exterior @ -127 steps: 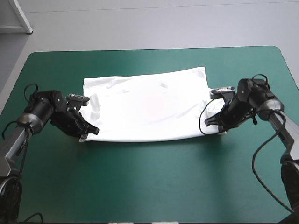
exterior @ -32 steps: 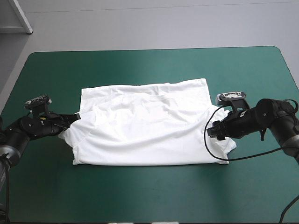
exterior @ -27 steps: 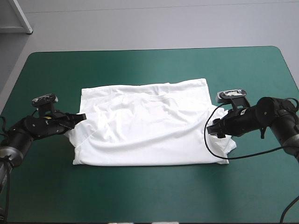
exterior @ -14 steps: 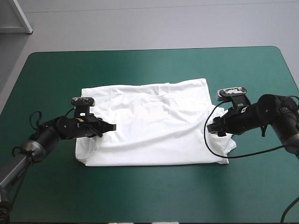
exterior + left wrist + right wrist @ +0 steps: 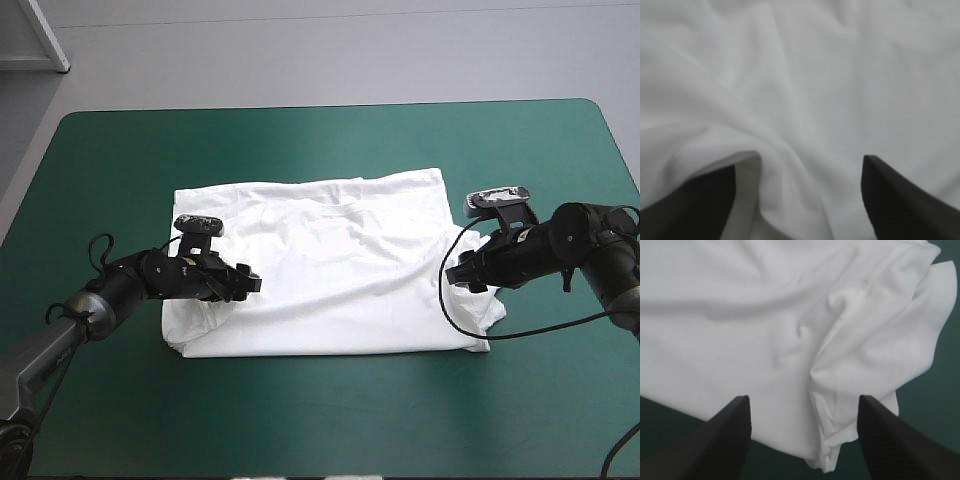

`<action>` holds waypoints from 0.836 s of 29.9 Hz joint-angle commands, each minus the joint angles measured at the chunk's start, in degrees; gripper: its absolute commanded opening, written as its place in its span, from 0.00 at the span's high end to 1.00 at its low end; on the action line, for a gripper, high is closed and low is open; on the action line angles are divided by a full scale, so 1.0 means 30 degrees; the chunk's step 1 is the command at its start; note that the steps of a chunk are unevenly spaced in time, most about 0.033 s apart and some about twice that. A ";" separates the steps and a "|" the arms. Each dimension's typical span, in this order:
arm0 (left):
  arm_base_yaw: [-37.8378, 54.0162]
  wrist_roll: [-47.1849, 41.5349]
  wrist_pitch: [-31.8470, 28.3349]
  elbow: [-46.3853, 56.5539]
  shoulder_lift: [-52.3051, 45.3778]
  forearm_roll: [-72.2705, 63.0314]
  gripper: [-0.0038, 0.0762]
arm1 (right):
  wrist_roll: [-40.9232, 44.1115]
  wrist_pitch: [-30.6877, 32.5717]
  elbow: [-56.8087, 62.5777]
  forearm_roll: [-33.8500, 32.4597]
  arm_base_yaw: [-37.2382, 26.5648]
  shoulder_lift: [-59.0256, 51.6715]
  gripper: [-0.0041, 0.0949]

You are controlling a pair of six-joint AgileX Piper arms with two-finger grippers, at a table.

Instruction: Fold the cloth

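Observation:
I should next use my right gripper to grab the T-shirt by the part that sticks out on its right side and fold it inward, because that part still lies out past the rest of the shirt.
The white T-shirt lies flat in the middle of the table, folded into a wide band with its collar toward the far edge. My left gripper rests low over the shirt's left part, where the left side is turned inward. In the left wrist view the left gripper is open, and a soft ridge of T-shirt runs between its fingers. My right gripper hovers at the shirt's right end. The right gripper stands open above the T-shirt, over a bunched sleeve.
The teal-green cover surrounds the shirt on every side, with a broad strip toward the table's front edge. Cover also shows just beyond the bunched sleeve in the right wrist view.
My left gripper has swept rightward from the shirt's left edge onto the shirt, carrying the left side inward, and has now opened. The right gripper has risen and shifted a little.

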 commanded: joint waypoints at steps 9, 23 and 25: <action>-0.0035 -0.2331 0.4582 -0.6046 -0.0626 0.4243 0.25 | 0.3222 -0.1807 -0.0562 -0.5932 -0.0018 -0.0601 0.37; -0.0035 -0.6272 0.9615 -0.9048 -0.2775 1.1685 0.25 | -0.0190 -0.3342 -0.0562 0.0719 -0.4649 0.3341 0.37; -0.0035 -0.6410 0.9658 -0.9048 -0.3186 1.1772 0.25 | -0.0228 -0.3342 -0.0562 0.0807 -0.4681 0.4121 0.37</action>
